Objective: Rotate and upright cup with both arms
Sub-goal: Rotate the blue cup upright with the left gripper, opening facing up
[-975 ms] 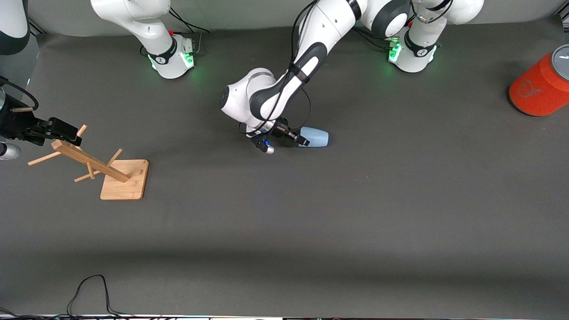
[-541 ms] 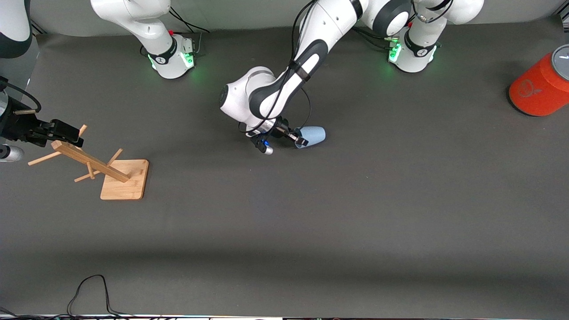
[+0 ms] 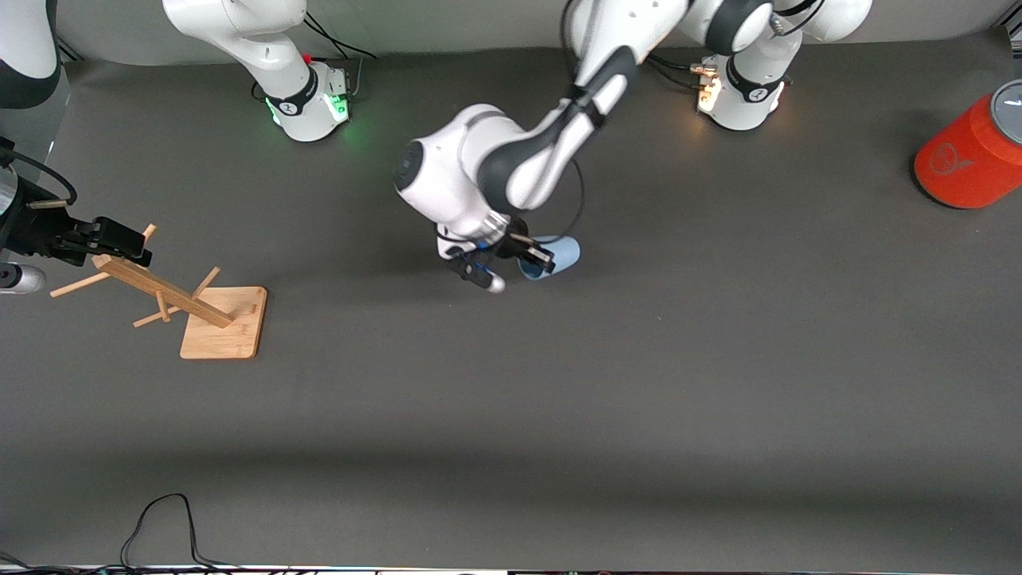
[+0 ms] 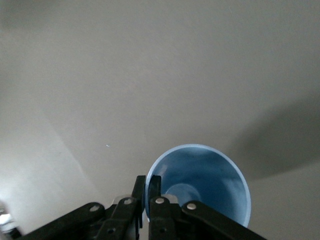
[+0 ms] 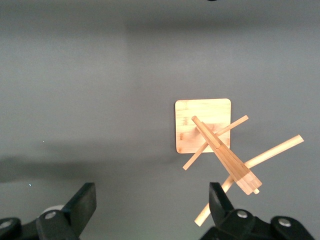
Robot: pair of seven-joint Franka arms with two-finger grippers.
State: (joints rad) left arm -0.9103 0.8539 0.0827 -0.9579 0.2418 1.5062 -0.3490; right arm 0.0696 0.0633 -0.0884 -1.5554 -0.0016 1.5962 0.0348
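Observation:
The pale blue cup [image 3: 559, 254] [image 4: 205, 182] hangs tilted on its side with its base off the table, so my left gripper should keep holding it for now. It needs to turn the cup upright and go down about 10 cm first, before it's time to let go.
The pale blue cup [image 3: 559, 254] is near the middle of the table, tilted, with its mouth toward my left gripper [image 3: 536, 257]. My left gripper is shut on the cup's rim. In the left wrist view the cup [image 4: 205, 182] shows its open mouth, and my left gripper [image 4: 148, 182] pinches the rim with one finger inside and one outside. My right gripper [image 3: 132, 243] waits open and empty over the top of the wooden rack, at the right arm's end of the table. The right wrist view shows my right gripper [image 5: 152, 200] spread wide.
A wooden peg rack [image 3: 164, 294] on a square base [image 3: 223, 323] leans at the right arm's end; it also shows in the right wrist view [image 5: 220, 147]. A large orange-red can [image 3: 970, 156] stands at the left arm's end. A black cable [image 3: 160, 527] lies near the front edge.
My left arm has swung and turned its wrist, tipping the cup from lying on its side to tilted. The left base light turned from green to amber. The right arm barely moved.

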